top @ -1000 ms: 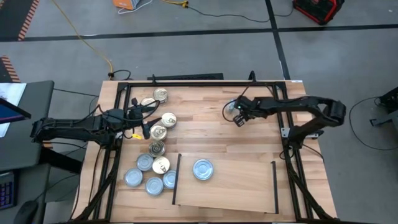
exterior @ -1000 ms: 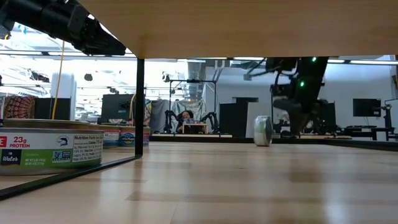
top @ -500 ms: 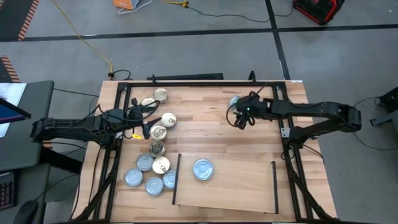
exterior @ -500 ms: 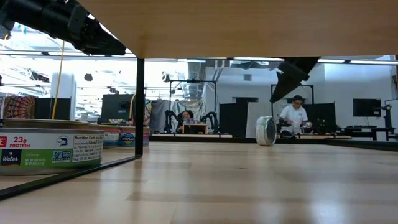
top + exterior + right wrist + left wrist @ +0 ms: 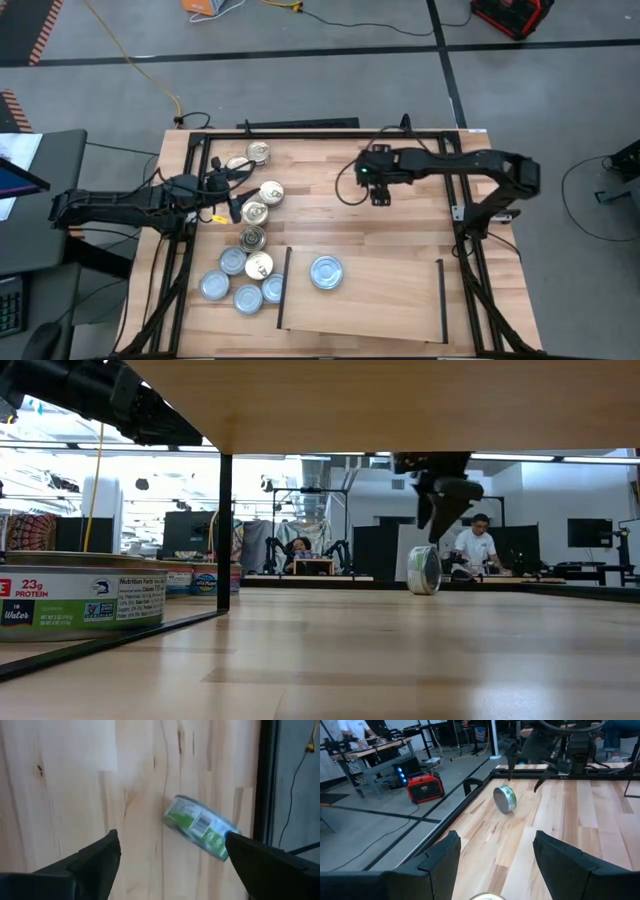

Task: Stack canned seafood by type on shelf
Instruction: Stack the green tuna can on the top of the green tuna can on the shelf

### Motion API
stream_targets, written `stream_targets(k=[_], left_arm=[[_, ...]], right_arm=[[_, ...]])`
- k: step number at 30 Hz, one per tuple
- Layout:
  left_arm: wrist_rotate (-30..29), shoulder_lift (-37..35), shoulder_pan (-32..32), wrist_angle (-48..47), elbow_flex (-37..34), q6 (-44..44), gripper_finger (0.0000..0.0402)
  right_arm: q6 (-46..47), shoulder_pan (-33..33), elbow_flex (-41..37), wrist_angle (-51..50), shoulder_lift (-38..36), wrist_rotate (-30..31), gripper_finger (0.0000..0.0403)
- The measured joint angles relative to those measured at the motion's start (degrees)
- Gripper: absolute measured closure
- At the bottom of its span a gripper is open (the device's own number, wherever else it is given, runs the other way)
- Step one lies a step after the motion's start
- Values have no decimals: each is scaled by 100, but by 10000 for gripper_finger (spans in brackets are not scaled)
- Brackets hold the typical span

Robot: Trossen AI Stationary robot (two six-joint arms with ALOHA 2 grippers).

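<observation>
The green label [image 5: 199,825] is below my fingers, so they would miss it if I closed now. My right gripper needs to go lower before it closes.
One tin [image 5: 200,827] with a green label stands on its rim on the tabletop, also seen in the low view [image 5: 424,570] and left wrist view [image 5: 505,799]. My right gripper [image 5: 172,865] hangs open above it [image 5: 438,500], touching nothing; in the high view my right gripper [image 5: 378,190] hides it. My left gripper [image 5: 495,870] waits open at the table's left [image 5: 232,200] among loose gold-lidded tins [image 5: 254,212]. The shelf [image 5: 380,300] lies at the near edge, with one silvery-blue tin [image 5: 326,272] flat on it.
Silvery-blue tins [image 5: 233,285] cluster beside the shelf's left black strip [image 5: 283,290]. Gold tins [image 5: 260,153] run toward the far left corner. A black frame rail [image 5: 265,780] edges the table just beyond the upright tin. People sit in the room behind [image 5: 470,545].
My right gripper has risen from table level beside the upright tin, gone toward the table's left, rolled about its own axis and opened. The tin has stayed standing on its rim in nearly the same spot.
</observation>
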Motion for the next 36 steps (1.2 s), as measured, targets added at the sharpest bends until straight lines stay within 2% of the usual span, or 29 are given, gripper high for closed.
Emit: stream_targets(k=[8, 16, 26, 32, 36], left_arm=[[0, 0, 0, -106, 0, 33, 162], [0, 0, 0, -144, 0, 117, 162], [-2, 0, 1, -172, 0, 155, 162], [-2, 0, 0, -172, 0, 148, 162], [0, -1, 1, -175, 0, 146, 162]], right_arm=[[-796, -11, 669, -538, 640, 18, 14], [-1818, -9, 752, -622, 1048, 73, 14], [-2342, -113, 756, -634, 1022, 299, 14], [-3393, -425, 757, -493, 1042, 319, 14], [-3416, -505, 760, -450, 1081, 160, 14]])
